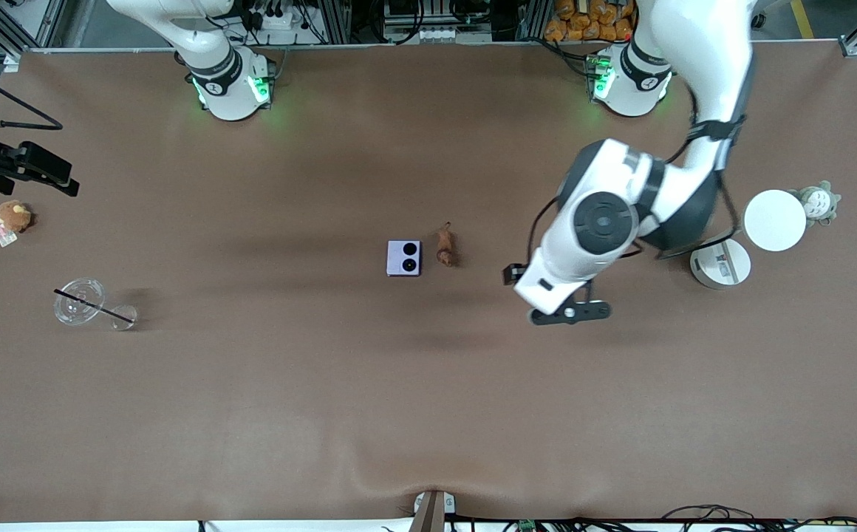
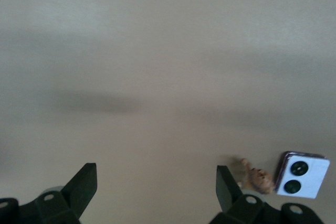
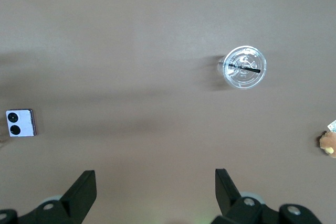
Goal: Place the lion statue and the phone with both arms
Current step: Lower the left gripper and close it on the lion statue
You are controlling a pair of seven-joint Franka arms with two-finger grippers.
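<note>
Next, my left gripper takes hold of the small lion statue by its maned head (image 1: pixel 444 234), to place the statue.
The pale lavender phone (image 1: pixel 404 258) lies flat at mid-table, its two black camera circles up. The small brown-orange lion statue (image 1: pixel 445 246) lies right beside it, toward the left arm's end. My left gripper (image 1: pixel 570 312) hovers over bare table, past the lion toward the left arm's end. It is open and empty (image 2: pixel 156 184), and its wrist view shows the lion (image 2: pixel 258 178) and the phone (image 2: pixel 303 175) off to one side. My right gripper (image 3: pixel 155 184) is open and empty, high over bare table. It shows at the left edge of the front view. Its wrist view shows the phone (image 3: pixel 20 123).
A clear cup with a black straw (image 1: pixel 80 301) and a tan plush with a tag (image 1: pixel 13 216) sit toward the right arm's end. A white disc (image 1: pixel 774 220), a white cylinder (image 1: pixel 720 263) and a grey-white plush (image 1: pixel 816 202) sit toward the left arm's end.
</note>
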